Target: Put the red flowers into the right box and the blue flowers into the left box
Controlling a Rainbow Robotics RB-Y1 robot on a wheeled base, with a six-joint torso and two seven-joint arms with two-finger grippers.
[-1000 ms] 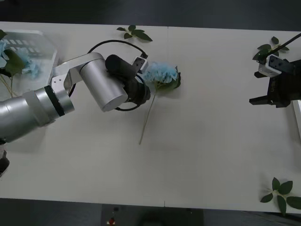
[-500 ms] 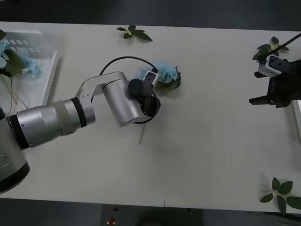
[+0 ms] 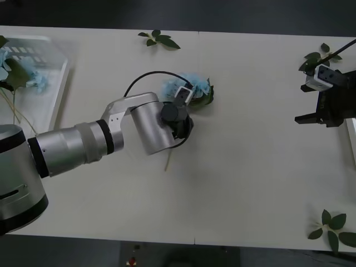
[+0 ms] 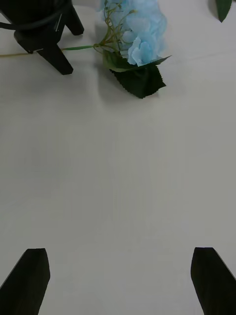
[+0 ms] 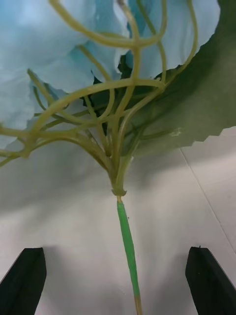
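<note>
The flower's blue head spreads wide in loose petals and leaves, so my left gripper needs to grip the flower by its slim green stem [image 5: 129, 246] next.
A pale-blue flower [image 3: 192, 88] lies at the table's middle with its thin stem [image 3: 167, 163] trailing toward me. My left gripper [image 3: 181, 119] hovers over that stem just below the head. In the left wrist view its black fingers [image 5: 24, 278] stand open on either side of the green stem [image 5: 127, 241], under the blue flower [image 5: 54, 54]. The left box [image 3: 53, 72] at the far left holds more blue flowers [image 3: 14, 69]. My right gripper [image 3: 302, 103] waits open at the right edge, beside the right box's rim [image 3: 351, 139]. The red flowers are out of view.
Loose green leaf sprigs lie at the far edge [image 3: 159, 39], near the right gripper [image 3: 318, 55] and at the near right corner [image 3: 334, 231]. The right wrist view shows bare table up to the blue flower [image 4: 140, 32] and the left gripper's fingers [image 4: 51, 54].
My left arm has swung right and toward me, bringing its gripper from beside the flower head to over the stem. The flower and the right arm have not moved.
</note>
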